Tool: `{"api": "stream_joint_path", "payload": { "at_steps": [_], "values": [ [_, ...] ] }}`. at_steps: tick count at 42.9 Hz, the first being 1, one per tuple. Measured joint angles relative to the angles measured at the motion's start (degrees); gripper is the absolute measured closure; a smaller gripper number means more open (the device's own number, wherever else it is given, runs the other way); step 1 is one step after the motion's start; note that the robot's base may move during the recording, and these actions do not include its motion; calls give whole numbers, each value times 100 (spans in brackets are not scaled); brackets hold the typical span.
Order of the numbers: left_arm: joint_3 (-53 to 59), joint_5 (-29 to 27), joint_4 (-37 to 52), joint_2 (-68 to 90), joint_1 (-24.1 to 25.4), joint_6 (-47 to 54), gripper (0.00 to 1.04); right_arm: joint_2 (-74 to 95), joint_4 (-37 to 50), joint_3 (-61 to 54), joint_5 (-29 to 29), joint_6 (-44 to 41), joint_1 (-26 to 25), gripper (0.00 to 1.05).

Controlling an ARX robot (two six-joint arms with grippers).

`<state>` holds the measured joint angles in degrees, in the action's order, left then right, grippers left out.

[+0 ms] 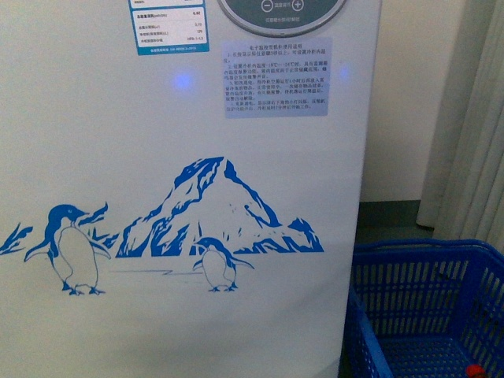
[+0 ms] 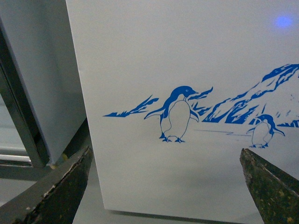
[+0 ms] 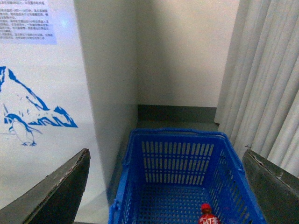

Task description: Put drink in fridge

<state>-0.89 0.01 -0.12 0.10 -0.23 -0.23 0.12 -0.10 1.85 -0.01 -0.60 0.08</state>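
Note:
I should next grab the drink by its red-labelled body with my right gripper, to put it in the fridge.
The fridge fills most of the front view, a white side wall with a blue penguin-and-mountain print; it shows too in the left wrist view and the right wrist view. The drink, with red cap and red label, stands in a blue basket; its cap peeks in at the front view's lower right. My right gripper hangs open above the basket, apart from the bottle. My left gripper is open, facing the fridge wall, nothing between its fingers.
The blue plastic basket sits on the floor right of the fridge. Behind it are a cream wall and pale curtains. A grey cabinet edge stands left of the fridge. A control panel and labels sit high on the fridge.

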Motion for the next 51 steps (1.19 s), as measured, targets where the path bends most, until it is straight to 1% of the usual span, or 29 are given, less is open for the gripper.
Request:
{"api": "stream_joint_path", "payload": {
  "at_steps": [18,20,22,23,25,27,30,31,33,36,38,42,47,51],
  "values": [
    [0,0,0,0,0,0,8,9,-2,2,7,0,0,7],
    [0,0,0,0,2,-2,8,179,-291,79,236,42,42,7],
    [0,-4,0,0,0,0,8,658,-1054,391,487,35,42,7],
    [0,-2,0,0,2,0,8,1204,-1480,619,562,-26,-87,7],
    [0,4,0,0,2,0,8,2166,-1565,828,358,-155,-393,7],
    [0,-4,0,0,2,0,8,3095,-1228,957,247,-356,-721,7],
    [0,0,0,0,2,0,8,4721,-385,1283,142,-654,-1235,7],
    [0,0,0,0,2,0,8,5093,-240,1373,151,-704,-1318,7],
    [0,0,0,0,2,0,8,6100,350,1589,240,-918,-1456,7],
    [0,0,0,0,2,0,8,7447,1064,1825,330,-1178,-1504,7],
    [0,0,0,0,2,0,8,8362,1506,1996,498,-1279,-1526,7],
    [0,0,0,0,2,0,8,9873,2190,2435,741,-1408,-1543,7],
    [0,0,0,0,2,0,8,11492,2830,3005,1029,-1539,-1528,7],
    [0,0,0,0,2,0,8,12601,3156,3423,1263,-1600,-1495,7]
  ]
}}
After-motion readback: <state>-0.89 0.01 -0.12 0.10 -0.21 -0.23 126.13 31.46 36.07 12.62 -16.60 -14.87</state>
